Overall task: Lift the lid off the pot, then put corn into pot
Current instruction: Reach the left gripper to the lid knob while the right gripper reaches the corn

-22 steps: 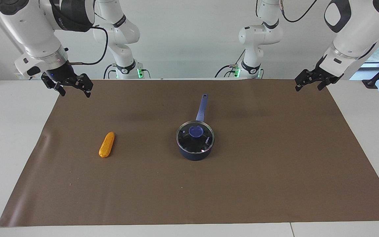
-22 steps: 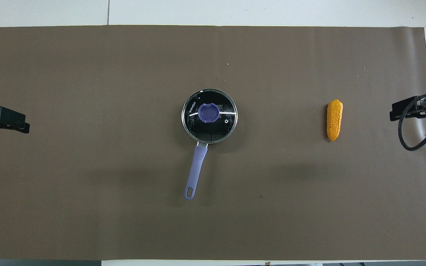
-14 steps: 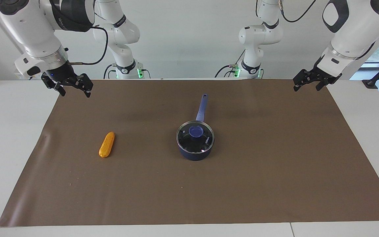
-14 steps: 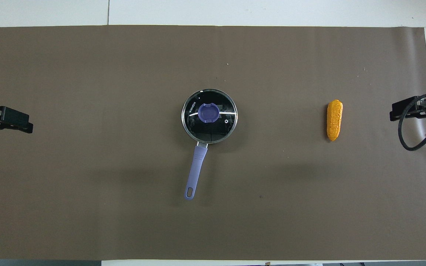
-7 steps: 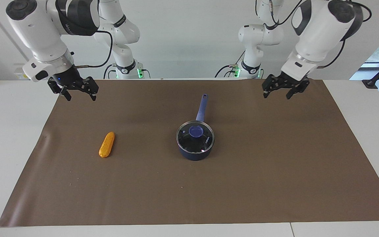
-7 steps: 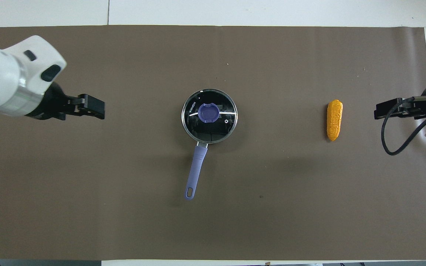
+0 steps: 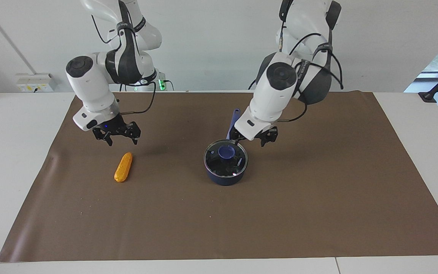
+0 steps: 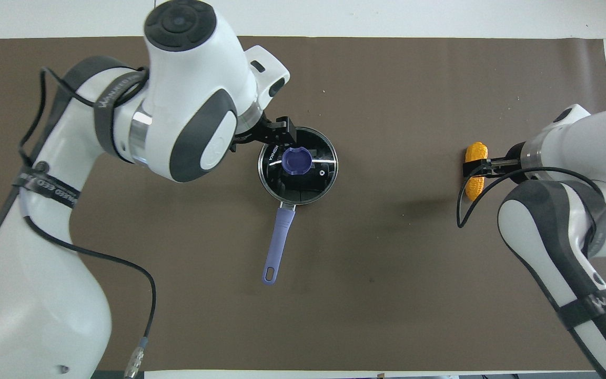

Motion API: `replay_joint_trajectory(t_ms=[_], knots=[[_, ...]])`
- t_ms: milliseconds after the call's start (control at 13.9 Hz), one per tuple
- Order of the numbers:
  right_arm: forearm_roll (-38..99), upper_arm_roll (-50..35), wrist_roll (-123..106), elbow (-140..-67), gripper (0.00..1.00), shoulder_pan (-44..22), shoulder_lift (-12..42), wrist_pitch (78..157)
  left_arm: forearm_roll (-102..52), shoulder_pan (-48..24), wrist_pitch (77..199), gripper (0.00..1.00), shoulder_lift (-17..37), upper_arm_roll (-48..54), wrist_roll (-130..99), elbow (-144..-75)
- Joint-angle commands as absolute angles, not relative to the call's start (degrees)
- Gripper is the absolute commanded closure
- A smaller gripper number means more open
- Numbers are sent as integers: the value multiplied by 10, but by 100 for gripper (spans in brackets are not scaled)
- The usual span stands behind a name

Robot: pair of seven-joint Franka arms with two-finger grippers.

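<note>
Next, my left gripper should grab the glass lid by its narrow blue knob to lift it off, as it covers the whole pot, too wide for the fingertips.
The dark blue pot stands mid-mat with its light blue handle pointing toward the robots. The glass lid with its blue knob sits on the pot. My left gripper is open and hangs just above the lid's rim on the left arm's side; it also shows in the overhead view. The orange corn lies on the mat toward the right arm's end. My right gripper is open and hovers over the corn, partly covering it from above.
A brown mat covers most of the white table. Nothing else stands on the mat. The left arm's bulk hides part of the mat beside the pot in the overhead view.
Both arms have swung in from the table's ends and come lower. The left gripper now hangs by the lid, the right gripper over the corn. Pot, lid and corn have not moved.
</note>
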State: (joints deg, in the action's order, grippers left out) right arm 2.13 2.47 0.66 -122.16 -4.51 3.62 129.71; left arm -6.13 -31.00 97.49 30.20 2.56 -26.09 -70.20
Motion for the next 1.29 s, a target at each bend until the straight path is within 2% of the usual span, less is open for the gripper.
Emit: replay_joint_trajectory(t_ms=[0,216,288,360,432,504,576,791,863,1079,1223], knots=[[30,24,5,-1255,0,-25,94,1382,-63,-343,980,0,339,11,-284,-658],[30,24,3,-1254,0,-15,107,1390,-49,-345,986,0,343,17,-281,-660],[29,24,3,-1254,11,-12,111,1390,-30,-345,987,0,342,18,-279,-663],[29,24,2,-1251,33,-11,111,1382,-24,-345,987,0,342,19,-275,-663],[28,24,2,-1243,68,-14,112,1372,-24,-344,991,0,343,19,-272,-663],[28,24,3,-1238,97,-18,112,1361,-23,-345,1004,0,343,18,-272,-669],[29,24,4,-1231,100,-20,114,1352,-21,-349,1020,0,343,18,-272,-685],[21,24,4,-1226,100,-21,114,1342,-17,-353,1030,0,344,18,-272,-690],[19,24,4,-1209,100,-21,116,1316,-9,-353,1037,0,344,18,-272,-698],[19,21,5,-1067,100,-23,128,1126,-7,-354,1049,0,343,18,-272,-709],[18,22,8,-1014,100,-44,120,1042,-8,-355,1050,0,343,18,-272,-714]])
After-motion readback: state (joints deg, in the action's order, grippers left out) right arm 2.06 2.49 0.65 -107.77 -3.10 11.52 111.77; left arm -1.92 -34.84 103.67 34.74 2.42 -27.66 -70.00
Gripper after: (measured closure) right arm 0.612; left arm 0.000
